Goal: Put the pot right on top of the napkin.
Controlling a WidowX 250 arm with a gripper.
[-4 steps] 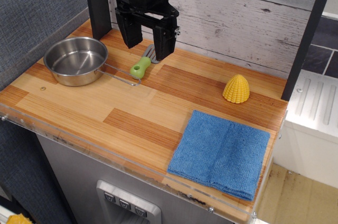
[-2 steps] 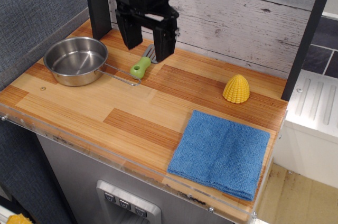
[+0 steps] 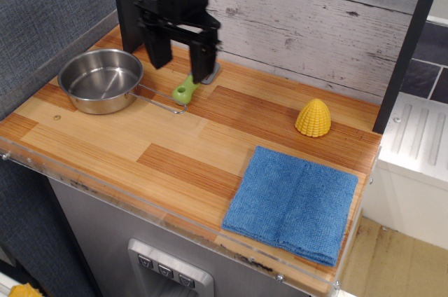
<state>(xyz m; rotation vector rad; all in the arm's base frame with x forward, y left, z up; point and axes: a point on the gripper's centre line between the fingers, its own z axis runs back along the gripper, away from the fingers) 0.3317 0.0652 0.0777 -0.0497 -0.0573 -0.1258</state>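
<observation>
My gripper grabs the pot by its rim (image 3: 142, 74) beside the wire handle next, to set the pot on top of the blue napkin (image 3: 292, 204).
The pot (image 3: 100, 80) is a shallow shiny steel pan at the table's left side, its thin wire-loop handle (image 3: 162, 101) pointing right. The napkin (image 3: 292, 202) is a folded blue terry cloth at the front right corner. My black gripper (image 3: 180, 59) hangs above the table just right of the pot's rim, over the far part of the handle area. Its two fingers point down, spread apart, with nothing between them.
A green-handled spatula (image 3: 187, 87) lies beside the pot's handle, partly behind my fingers. A yellow corn toy (image 3: 313, 117) stands at the right, behind the napkin. A dark post (image 3: 128, 3) rises behind the pot. A plank wall backs the table.
My gripper has moved left, toward the pot, and now covers more of the spatula's head. The pot, napkin and corn have not moved.
</observation>
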